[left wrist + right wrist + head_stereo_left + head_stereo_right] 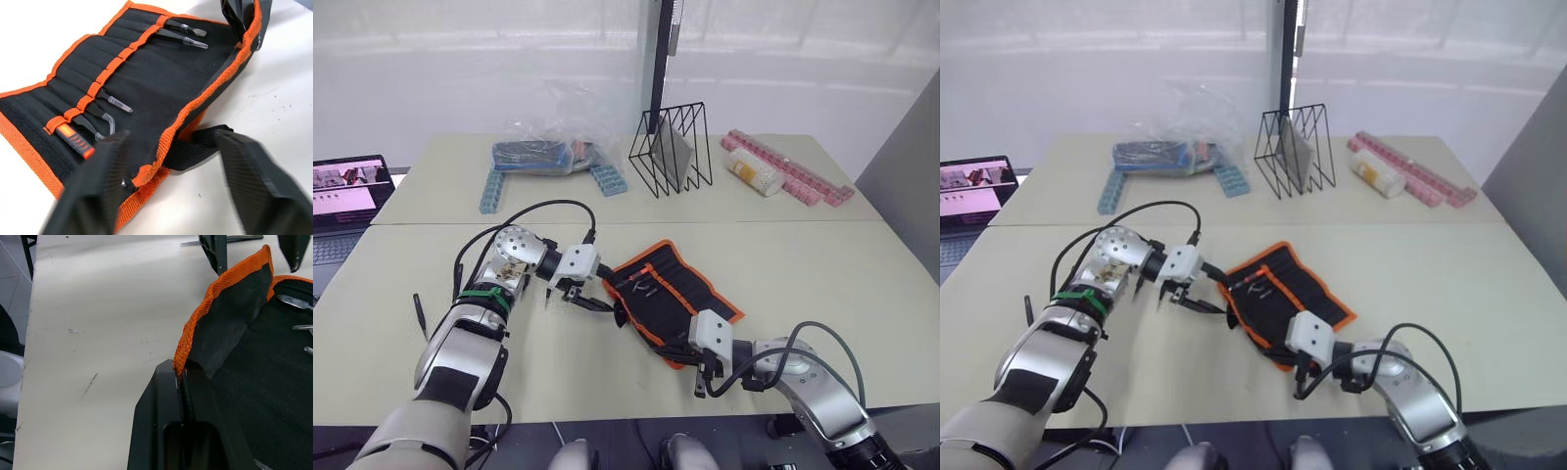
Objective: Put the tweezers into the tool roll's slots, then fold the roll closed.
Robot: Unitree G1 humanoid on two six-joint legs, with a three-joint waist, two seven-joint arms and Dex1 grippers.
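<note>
To help spread the roll out flat, my left gripper will next pinch the roll's orange edge (164, 142), which curls up while the slotted cloth (142, 81) lies flat.
The tool roll (674, 286) lies open on the table, black with orange edging. Several slim tweezers (185, 33) sit in its slots (105, 73) under an orange band, beside an orange-marked tool (73, 139). My left gripper (584, 300) is open at the roll's left end, its fingers (98, 186) straddling the black strap (195, 147) without touching it. My right gripper (179, 372) is shut on the roll's orange-edged near corner (215, 293), which is lifted and curling over. A slim grey metal piece (190, 243) lies on the table by the left gripper.
At the back stand a clear plastic bag of blue items (548, 154), a black wire rack (672, 152), pink strips (793, 168) and a pale tube (754, 176). A laptop (347, 196) sits far left. A thin black object (417, 309) lies by my left arm.
</note>
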